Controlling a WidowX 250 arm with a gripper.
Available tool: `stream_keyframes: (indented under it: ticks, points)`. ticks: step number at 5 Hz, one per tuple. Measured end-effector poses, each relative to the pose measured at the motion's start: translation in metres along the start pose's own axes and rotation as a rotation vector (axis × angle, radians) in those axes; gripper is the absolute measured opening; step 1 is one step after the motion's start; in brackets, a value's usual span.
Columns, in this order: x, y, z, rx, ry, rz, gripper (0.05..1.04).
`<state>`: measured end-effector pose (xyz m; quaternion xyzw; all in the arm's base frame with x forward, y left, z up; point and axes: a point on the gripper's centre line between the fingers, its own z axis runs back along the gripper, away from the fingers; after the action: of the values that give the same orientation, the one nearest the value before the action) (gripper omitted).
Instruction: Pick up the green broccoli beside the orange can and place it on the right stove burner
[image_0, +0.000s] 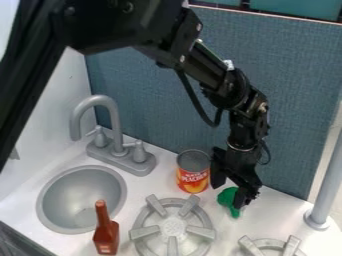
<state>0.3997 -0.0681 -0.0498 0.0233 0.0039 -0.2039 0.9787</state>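
My gripper will grab the small green object by its green body next. I will then move the object away from its spot by the can (193, 172).
The gripper (229, 195) hangs low over the counter, right of the can, with its fingers spread apart. A small green object (228, 198) lies just below and between the fingertips, partly covered by the right finger; whether they touch it I cannot tell. Close to the left finger stands an open-topped can (193, 172) with a red and orange label, upright on the white counter (153, 186).
A grey sink (50, 202) and faucet (113, 125) are at the left. The red-brown bottle (107, 235) stands upright near the front, beside one burner (172, 227). Another burner (270, 245) is at the front right, and a grey post (327, 185) rises at the right edge. Behind stands a blue panel (294, 75).
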Motion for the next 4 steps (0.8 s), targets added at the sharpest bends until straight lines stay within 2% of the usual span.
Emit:
stream_keyframes:
  ticks: [2,4]
  points:
    - [0.016,0.006,-0.009,0.025,-0.020,-0.006,1.000]
    - [0.021,0.006,-0.040,-0.004,0.021,-0.032,1.000]
